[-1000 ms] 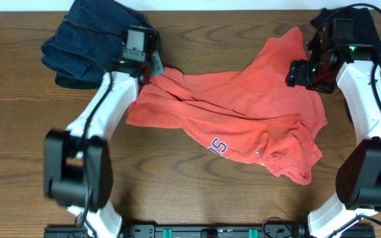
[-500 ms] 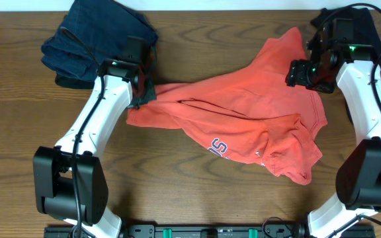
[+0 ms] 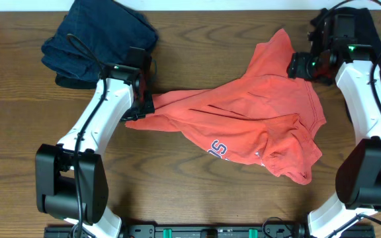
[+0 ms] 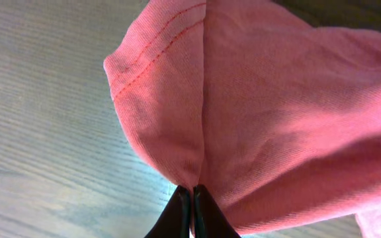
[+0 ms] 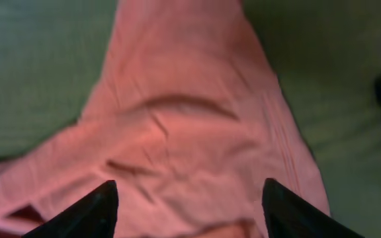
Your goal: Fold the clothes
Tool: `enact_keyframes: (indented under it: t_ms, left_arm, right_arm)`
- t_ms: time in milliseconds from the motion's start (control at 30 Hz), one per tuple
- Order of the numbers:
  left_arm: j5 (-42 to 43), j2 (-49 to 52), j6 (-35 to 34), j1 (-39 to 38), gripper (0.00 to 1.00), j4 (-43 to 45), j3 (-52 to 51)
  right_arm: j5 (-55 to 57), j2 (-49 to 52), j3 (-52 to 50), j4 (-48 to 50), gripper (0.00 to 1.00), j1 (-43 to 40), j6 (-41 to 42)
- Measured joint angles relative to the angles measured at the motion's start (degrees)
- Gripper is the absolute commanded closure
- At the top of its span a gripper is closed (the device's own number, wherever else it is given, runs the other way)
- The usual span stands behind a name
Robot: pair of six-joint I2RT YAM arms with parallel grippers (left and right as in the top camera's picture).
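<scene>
I need to fold the far protruding end of the T-shirt inward over the T-shirt's body, so next I should take hold of the T-shirt (image 3: 243,112) by that end with my right gripper.
The clothes, a coral-red T-shirt (image 3: 243,112), lie crumpled across the middle of the table, white-and-navy lettering (image 3: 218,147) showing near the front. My left gripper (image 3: 144,106) is at the shirt's left edge. In the left wrist view the left gripper (image 4: 190,193) is shut on a stitched fold of the T-shirt (image 4: 256,99), lifted off the wood. My right gripper (image 3: 297,66) hovers over the shirt's far right part. The right wrist view shows the right gripper (image 5: 189,188) open, its dark fingertips (image 5: 104,198) wide apart above the T-shirt (image 5: 177,119).
A dark navy denim garment (image 3: 98,39) is bunched at the far left corner, just behind my left arm. A black garment (image 3: 378,23) lies at the far right under my right arm. The table's far edge (image 3: 210,9) runs close behind both.
My left gripper has moved toward the table's front, dragging the shirt's left edge with it. My right gripper has shifted slightly toward the back and its jaws have narrowed a little.
</scene>
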Motion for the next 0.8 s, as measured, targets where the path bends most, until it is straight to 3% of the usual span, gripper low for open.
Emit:
enact_keyframes:
  t_ms: [267,400,800]
  left_arm:
    - [-0.02,0.22,0.0,0.0,0.94,2.32,-0.04]
    - [-0.02,0.22,0.0,0.0,0.94,3.21,-0.04]
    - [-0.02,0.22,0.0,0.0,0.94,4.92,-0.09]
  right_arm:
    - [1.81,9.64,3.72,10.93,0.33,0.02,-0.52]
    - [3.08,18.08,11.21,13.2,0.27,0.02,-2.38]
    - [2.03,36.48,26.27,25.51,0.28,0.02,-3.89]
